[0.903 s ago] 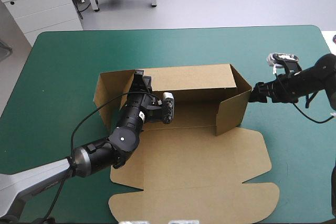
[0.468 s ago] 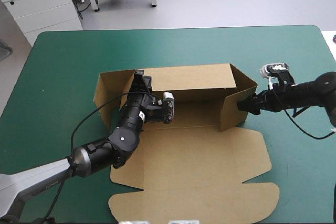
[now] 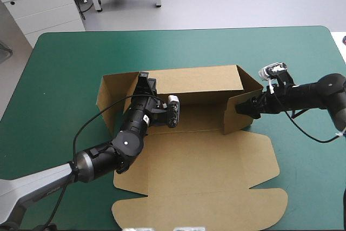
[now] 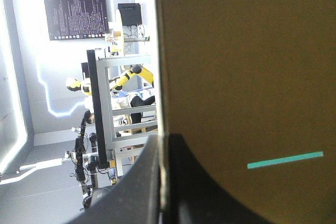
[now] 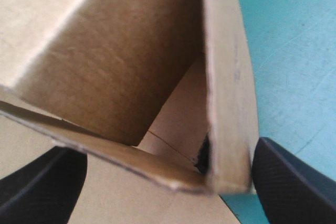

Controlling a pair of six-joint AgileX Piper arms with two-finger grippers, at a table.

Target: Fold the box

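The right gripper grabs the box by its swung-in side point(image 3: 250, 81) next, which leaves the brown box's flat lid point(image 3: 211, 160) free to fold over.
The brown box point(image 3: 200, 155) lies mid-table, its long back wall point(image 3: 189, 79) upright and its lid point(image 3: 200, 204) flat toward the near edge. My left gripper point(image 3: 143, 82) is at the back wall's left end, shut on that board; in the left wrist view the board point(image 4: 247, 77) rises between its fingers, with the left gripper point(image 4: 160, 142) pinching its edge. My right gripper point(image 3: 244, 107) stands open at the right side wall point(image 3: 238, 116), which is swung inward. In the right wrist view the box corner point(image 5: 226, 129) sits between the fingers of the right gripper point(image 5: 168, 174).
A left end flap point(image 3: 111, 101) stands angled outward beside the left arm. Teal-green cover point(image 3: 81, 58) shows bare along the far side, to the left and to the right of the box.
My right gripper has moved left against the right side wall, swinging that wall inward. The left arm and the back wall have stayed put.
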